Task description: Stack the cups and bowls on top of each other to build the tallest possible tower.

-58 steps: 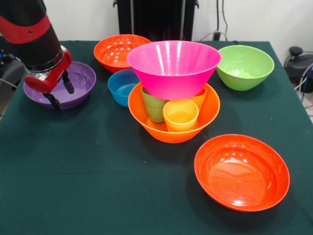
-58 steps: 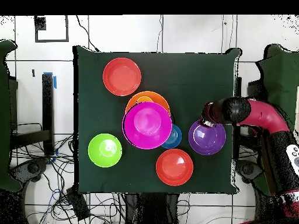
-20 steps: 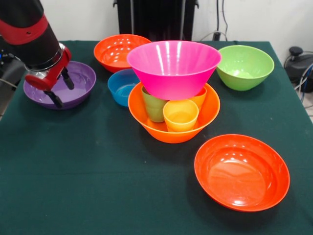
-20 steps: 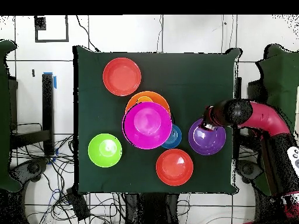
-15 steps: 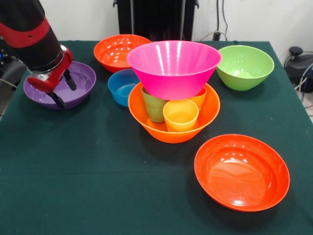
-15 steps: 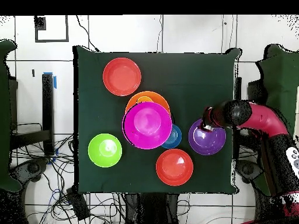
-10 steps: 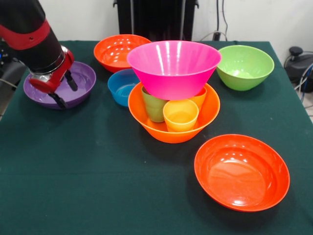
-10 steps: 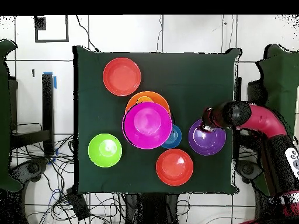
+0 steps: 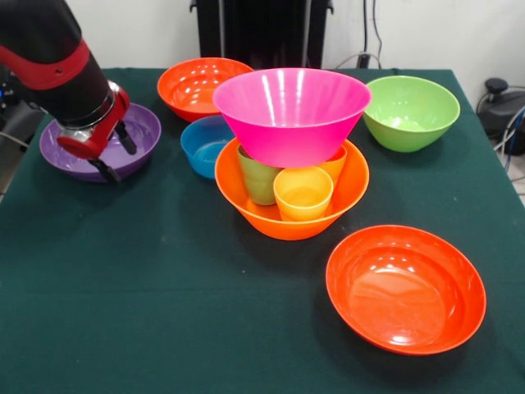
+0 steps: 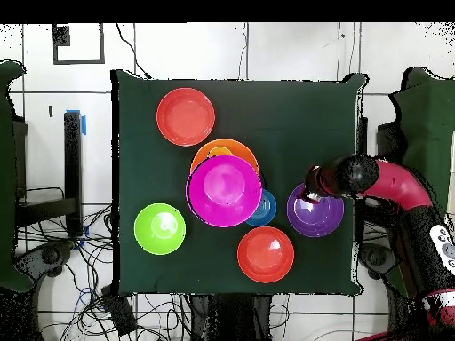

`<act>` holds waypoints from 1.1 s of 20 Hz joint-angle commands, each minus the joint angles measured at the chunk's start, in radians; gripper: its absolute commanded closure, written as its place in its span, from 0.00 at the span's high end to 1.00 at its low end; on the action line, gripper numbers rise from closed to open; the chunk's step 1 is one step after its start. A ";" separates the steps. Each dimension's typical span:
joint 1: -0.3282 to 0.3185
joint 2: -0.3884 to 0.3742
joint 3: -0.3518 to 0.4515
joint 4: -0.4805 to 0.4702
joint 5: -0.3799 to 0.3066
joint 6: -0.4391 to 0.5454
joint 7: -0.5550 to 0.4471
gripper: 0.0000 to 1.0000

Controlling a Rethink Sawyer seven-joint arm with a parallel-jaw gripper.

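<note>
The purple bowl should next be grabbed by my gripper at the thin side at the bowl's rim (image 9: 120, 166) for stacking, because its round body (image 9: 82, 156) is far wider than my open fingers.
The tower stands mid-table: a large light orange bowl (image 9: 279, 220) holds a green cup (image 9: 257, 180), a yellow cup (image 9: 303, 194) and an orange cup (image 9: 335, 164), and a large pink bowl (image 9: 291, 111) rests on the cups. From above, the pink bowl (image 10: 224, 189) covers most of the light orange bowl (image 10: 227, 147). My gripper (image 9: 117, 156) is open at the near rim of the purple bowl (image 9: 143, 127), one finger inside it and one outside. In the overhead view the gripper (image 10: 311, 189) sits at the edge of the purple bowl (image 10: 318, 213).
A small blue bowl (image 9: 203, 146) sits between the purple bowl and the tower. A red-orange bowl (image 9: 197, 82) stands behind it, a second red-orange bowl (image 9: 404, 287) near the front right, and a lime green bowl (image 9: 408, 111) at the back right.
My gripper has slid along the purple bowl's near rim toward the blue bowl. No bowl or cup has moved.
</note>
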 commanded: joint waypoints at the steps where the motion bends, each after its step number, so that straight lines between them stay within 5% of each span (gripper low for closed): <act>1: 0.013 0.038 0.008 0.009 -0.112 -0.009 -0.337 1.00; 10: -0.001 0.042 0.018 0.018 -0.109 -0.033 -0.338 1.00; 11: -0.006 0.044 0.022 0.021 -0.105 -0.035 -0.343 0.00; 22: 0.002 0.042 0.022 0.015 -0.107 -0.021 -0.334 0.00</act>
